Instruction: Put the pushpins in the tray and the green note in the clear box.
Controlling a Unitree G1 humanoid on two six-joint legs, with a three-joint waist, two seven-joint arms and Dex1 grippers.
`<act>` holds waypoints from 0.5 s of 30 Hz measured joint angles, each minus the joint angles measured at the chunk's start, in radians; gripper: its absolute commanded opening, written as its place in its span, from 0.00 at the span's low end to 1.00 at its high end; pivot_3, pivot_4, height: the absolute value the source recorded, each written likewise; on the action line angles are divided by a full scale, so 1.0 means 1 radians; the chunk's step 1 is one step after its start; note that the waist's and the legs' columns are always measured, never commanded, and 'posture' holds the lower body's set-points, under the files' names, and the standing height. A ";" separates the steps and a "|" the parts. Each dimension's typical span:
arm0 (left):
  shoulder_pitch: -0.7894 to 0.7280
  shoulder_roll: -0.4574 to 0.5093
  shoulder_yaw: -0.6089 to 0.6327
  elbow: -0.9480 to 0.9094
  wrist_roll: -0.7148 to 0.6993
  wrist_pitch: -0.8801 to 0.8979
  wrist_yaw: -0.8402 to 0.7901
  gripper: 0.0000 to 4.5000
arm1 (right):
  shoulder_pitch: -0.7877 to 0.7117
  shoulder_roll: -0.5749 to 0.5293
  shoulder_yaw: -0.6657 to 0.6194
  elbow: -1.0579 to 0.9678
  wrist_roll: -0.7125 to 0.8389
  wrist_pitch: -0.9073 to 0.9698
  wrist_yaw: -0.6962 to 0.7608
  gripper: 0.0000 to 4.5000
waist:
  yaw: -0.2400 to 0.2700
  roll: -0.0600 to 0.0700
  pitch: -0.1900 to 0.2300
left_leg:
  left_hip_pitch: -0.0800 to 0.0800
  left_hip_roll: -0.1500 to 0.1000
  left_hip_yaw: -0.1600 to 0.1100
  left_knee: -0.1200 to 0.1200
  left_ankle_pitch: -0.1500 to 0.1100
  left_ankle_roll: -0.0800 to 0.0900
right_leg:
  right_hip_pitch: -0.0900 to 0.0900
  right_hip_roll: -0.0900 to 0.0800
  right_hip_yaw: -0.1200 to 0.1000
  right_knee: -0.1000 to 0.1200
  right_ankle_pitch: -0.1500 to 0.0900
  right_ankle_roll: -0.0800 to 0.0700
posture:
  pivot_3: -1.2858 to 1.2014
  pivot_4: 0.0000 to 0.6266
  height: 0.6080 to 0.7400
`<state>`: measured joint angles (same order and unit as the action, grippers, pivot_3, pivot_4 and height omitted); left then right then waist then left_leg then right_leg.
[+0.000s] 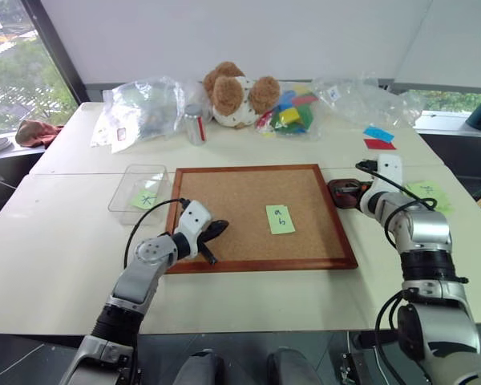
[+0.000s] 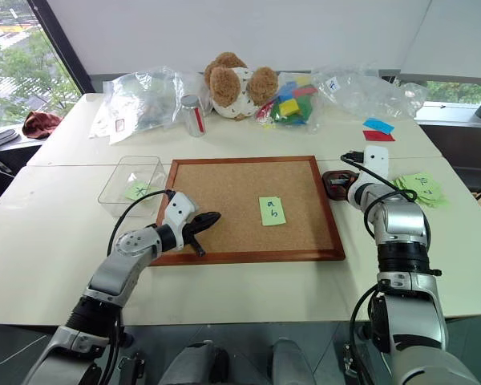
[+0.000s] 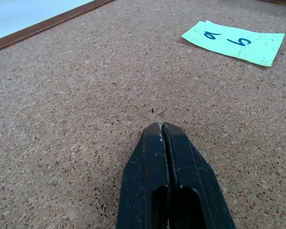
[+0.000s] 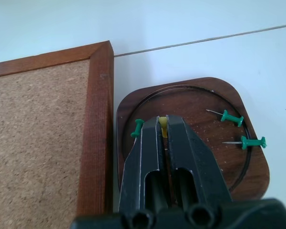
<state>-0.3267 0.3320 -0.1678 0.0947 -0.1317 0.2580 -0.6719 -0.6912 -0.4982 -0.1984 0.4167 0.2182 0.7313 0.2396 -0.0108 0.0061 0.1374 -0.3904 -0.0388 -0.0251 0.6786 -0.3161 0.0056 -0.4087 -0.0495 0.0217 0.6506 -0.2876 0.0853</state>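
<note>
My fingers hold the yellow pushpin (image 4: pixel 163 124) inside the brown tray's rim, where the pushpin would rest, so my right gripper opens next.
The green note (image 1: pixel 280 219), marked "a b", lies on the right half of the cork board (image 1: pixel 240 200); it is also the green note (image 3: pixel 233 42) ahead of my left gripper (image 3: pixel 161 128). That gripper is shut and empty, low over the board's left part (image 1: pixel 216 228). The brown tray (image 4: pixel 195 95) sits just off the board's right edge. My right gripper (image 4: pixel 163 121) hovers over it, shut on a small yellow-headed pushpin (image 4: pixel 163 128). Three green pushpins (image 4: pixel 231 118) lie in the tray. The clear box (image 1: pixel 127 178) stands left of the board.
A green slip marked X (image 1: pixel 147 198) lies in the clear box. A heap of green slips (image 1: pixel 429 192) sits right of the tray. At the back stand a teddy bear (image 1: pixel 236 95), plastic bags (image 1: pixel 144 108), a jar (image 1: pixel 195 124), coloured blocks (image 1: pixel 293 112).
</note>
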 measured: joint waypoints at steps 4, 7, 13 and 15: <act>0.001 0.000 0.001 0.000 0.000 0.000 0.002 0.00 | -0.011 -0.002 -0.009 0.049 -0.006 -0.028 0.001 0.15 | -0.001 0.000 0.000 | 0.000 0.000 0.000 0.000 0.000 0.000 | 0.000 0.000 0.000 0.000 0.000 0.000 | 0.52 0.24 1.00; 0.004 0.000 0.000 -0.002 0.000 0.000 0.002 0.00 | -0.014 -0.001 -0.009 0.063 -0.009 -0.030 0.002 0.42 | -0.001 0.000 0.000 | 0.000 0.000 0.000 0.000 0.000 0.000 | 0.000 0.000 0.000 0.000 0.000 0.000 | 0.52 0.24 1.00; 0.007 0.000 0.000 -0.003 0.000 0.000 0.003 0.00 | -0.014 -0.001 -0.014 0.058 -0.008 -0.022 0.000 0.77 | -0.001 0.000 0.000 | 0.000 0.000 0.000 0.000 0.000 0.000 | 0.000 0.000 0.000 0.000 0.000 0.000 | 0.52 0.24 1.00; 0.007 0.000 0.000 -0.003 0.000 0.000 0.003 0.00 | -0.014 -0.003 -0.016 0.046 -0.008 -0.018 -0.001 0.77 | -0.001 0.000 0.000 | 0.000 0.000 0.000 0.000 0.000 0.000 | 0.000 0.000 0.000 0.000 0.000 0.000 | 0.52 0.24 1.00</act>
<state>-0.3198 0.3321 -0.1673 0.0918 -0.1317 0.2580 -0.6686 -0.7049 -0.5010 -0.2140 0.4628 0.2105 0.7129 0.2386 -0.0117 0.0063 0.1374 -0.3903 -0.0388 -0.0251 0.6785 -0.3162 0.0057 -0.4086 -0.0495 0.0218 0.6507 -0.2877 0.0853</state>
